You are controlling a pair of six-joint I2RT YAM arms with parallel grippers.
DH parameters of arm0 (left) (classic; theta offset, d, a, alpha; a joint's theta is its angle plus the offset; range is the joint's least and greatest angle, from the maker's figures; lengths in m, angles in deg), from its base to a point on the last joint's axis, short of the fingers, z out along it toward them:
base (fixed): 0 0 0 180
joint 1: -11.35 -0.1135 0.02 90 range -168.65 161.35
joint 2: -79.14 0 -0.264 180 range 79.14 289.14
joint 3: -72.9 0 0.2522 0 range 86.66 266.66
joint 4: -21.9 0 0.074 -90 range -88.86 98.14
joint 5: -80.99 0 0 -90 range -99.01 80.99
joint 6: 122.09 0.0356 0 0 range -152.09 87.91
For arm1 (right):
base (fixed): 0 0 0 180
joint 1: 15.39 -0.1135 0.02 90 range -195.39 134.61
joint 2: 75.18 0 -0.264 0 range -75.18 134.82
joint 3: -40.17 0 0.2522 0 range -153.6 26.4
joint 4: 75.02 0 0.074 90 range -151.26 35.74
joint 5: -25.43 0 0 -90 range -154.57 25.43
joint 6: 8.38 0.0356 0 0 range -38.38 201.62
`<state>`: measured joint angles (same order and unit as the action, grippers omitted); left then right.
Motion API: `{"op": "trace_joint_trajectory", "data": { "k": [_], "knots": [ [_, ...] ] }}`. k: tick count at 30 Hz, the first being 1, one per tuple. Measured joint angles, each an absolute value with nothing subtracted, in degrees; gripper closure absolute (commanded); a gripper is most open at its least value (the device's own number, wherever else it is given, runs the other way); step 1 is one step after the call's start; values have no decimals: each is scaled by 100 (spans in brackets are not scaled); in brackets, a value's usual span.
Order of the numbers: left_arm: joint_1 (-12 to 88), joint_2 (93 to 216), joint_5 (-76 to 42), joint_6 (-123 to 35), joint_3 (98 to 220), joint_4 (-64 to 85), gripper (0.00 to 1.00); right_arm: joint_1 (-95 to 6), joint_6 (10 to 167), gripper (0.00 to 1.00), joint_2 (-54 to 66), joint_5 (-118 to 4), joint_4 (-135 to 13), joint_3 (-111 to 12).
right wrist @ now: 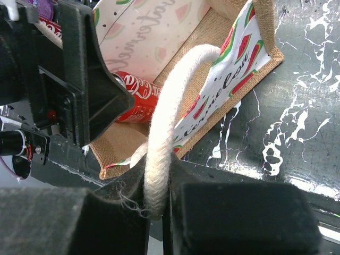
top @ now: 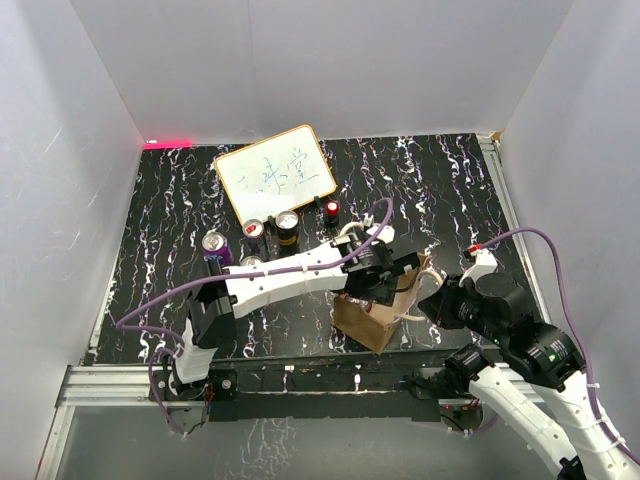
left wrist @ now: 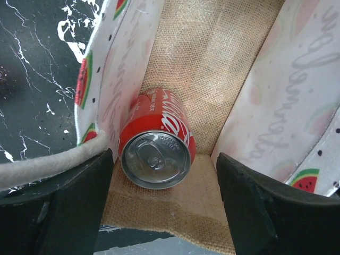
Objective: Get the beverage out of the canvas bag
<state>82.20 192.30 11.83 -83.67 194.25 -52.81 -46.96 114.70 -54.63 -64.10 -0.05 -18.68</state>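
The cola can should come out of the bag and be set upright, so I should next grab its sides near the silver top (left wrist: 156, 141) with my left gripper.
The canvas bag (top: 365, 318) lies near the table's front edge, brown outside with a pale watermelon-print lining (left wrist: 297, 90). A red cola can (left wrist: 156, 141) stands upright inside the bag, its silver top facing my left wrist camera; it also shows in the right wrist view (right wrist: 139, 98). My left gripper (left wrist: 164, 210) is open at the bag's mouth, one finger either side, not touching the can. My right gripper (right wrist: 158, 199) is shut on the bag's white cord handle (right wrist: 164, 133), holding it up at the bag's right side (top: 430, 295).
Several upright cans (top: 250, 240) stand behind the bag, with a small red-capped bottle (top: 331, 210). A whiteboard with writing (top: 275, 173) lies at the back. White walls enclose the black marbled table (top: 440, 190); a metal rail (top: 300, 380) runs along the front.
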Motion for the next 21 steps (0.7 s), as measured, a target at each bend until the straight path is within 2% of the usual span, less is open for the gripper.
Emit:
{"op": "trace_joint_trajectory", "data": {
  "k": [6,12,16,21],
  "knots": [
    [8201,19468,1108,-8349,19425,-5323,12,-4727,11470,88,-5463,-6399,-25,-1868],
    [8201,19809,1067,-8345,19423,-5428,11,-4746,11472,88,-5496,-6392,-29,-1868],
    [8201,19969,977,-8308,19372,-5425,17,-4759,11472,88,-5517,-6390,-31,-1865],
    [8196,19984,853,-8273,19219,-5364,36,-4759,11477,88,-5550,-6392,-47,-1800]
  ]
}}
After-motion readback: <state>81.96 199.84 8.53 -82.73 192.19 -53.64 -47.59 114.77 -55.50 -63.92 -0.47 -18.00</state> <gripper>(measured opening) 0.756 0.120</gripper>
